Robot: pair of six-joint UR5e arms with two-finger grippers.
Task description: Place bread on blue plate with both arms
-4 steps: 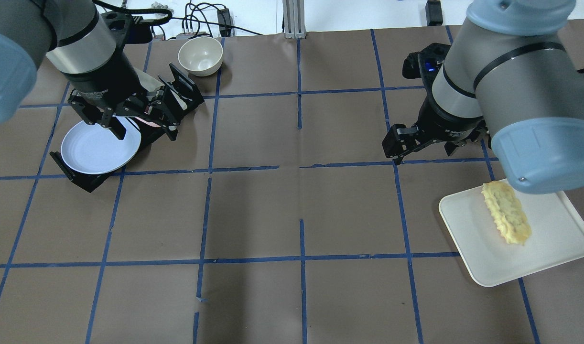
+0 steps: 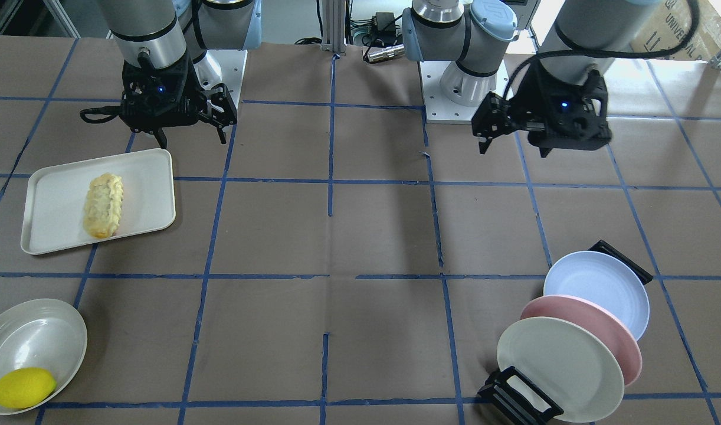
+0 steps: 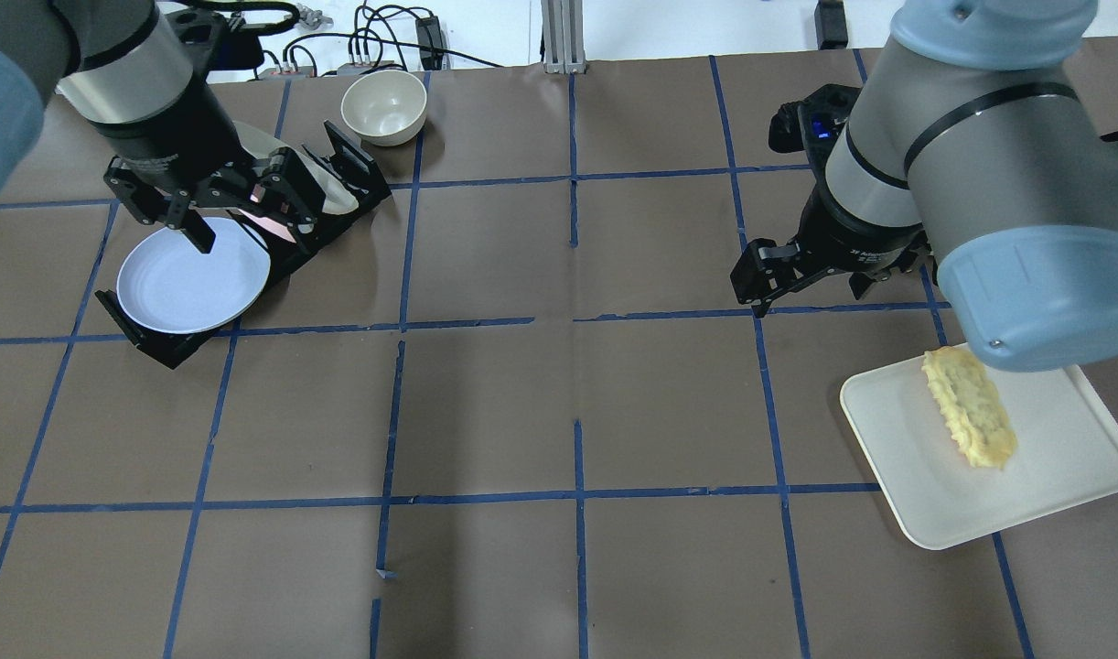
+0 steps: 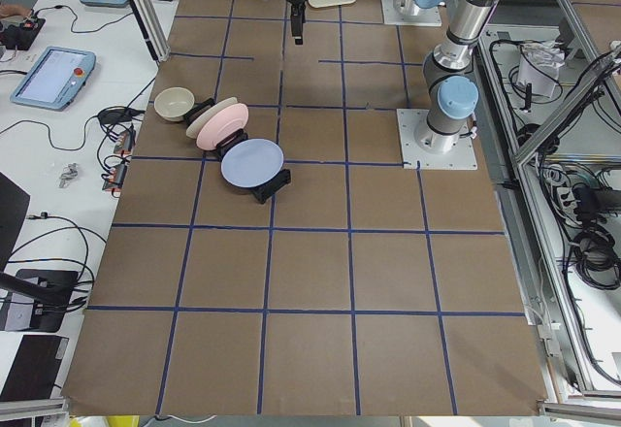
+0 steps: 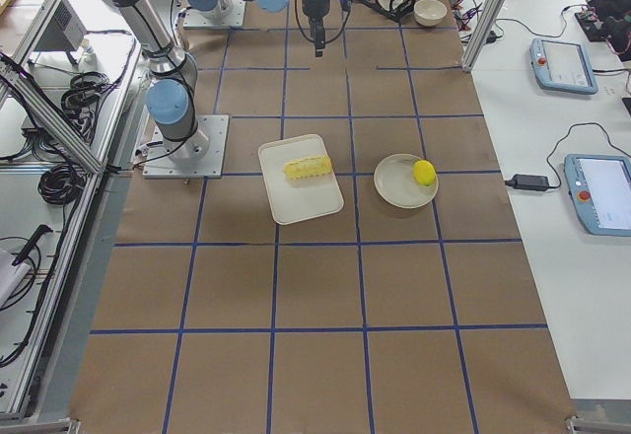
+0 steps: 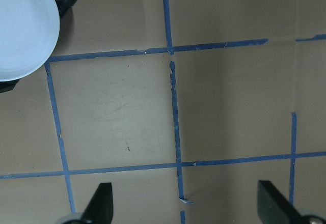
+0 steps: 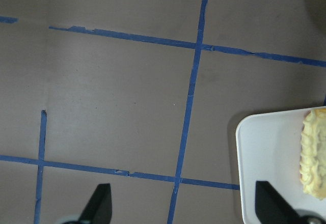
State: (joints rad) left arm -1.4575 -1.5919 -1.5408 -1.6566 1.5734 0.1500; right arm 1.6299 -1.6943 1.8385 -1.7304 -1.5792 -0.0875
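Observation:
My right gripper picks up the bread across its middle [image 2: 104,205] next, with both ends balanced, since the bread lies long and slim on the tray.
The bread [image 3: 971,407] lies on a cream tray [image 3: 1053,494] at the table's right; it also shows in the front view [image 2: 104,203] and at the right wrist view's edge [image 7: 316,152]. The blue plate [image 3: 188,288] leans in a black rack [image 3: 147,343] at the left and shows in the front view [image 2: 602,289] and the left wrist view [image 6: 20,30]. My left gripper [image 3: 243,220] is open and empty above bare table to the right of the plate. My right gripper [image 3: 804,288] is open and empty, hovering beyond the tray, apart from the bread.
A pink plate [image 2: 629,351] and a cream plate [image 2: 558,369] stand in the same rack behind the blue one. A cream bowl [image 3: 383,105] sits past the rack. A white bowl [image 2: 36,336] holds a lemon [image 2: 23,388].
My left arm and gripper have shifted left and toward the table's far side, staying open. The right arm, bread and plates have not moved.

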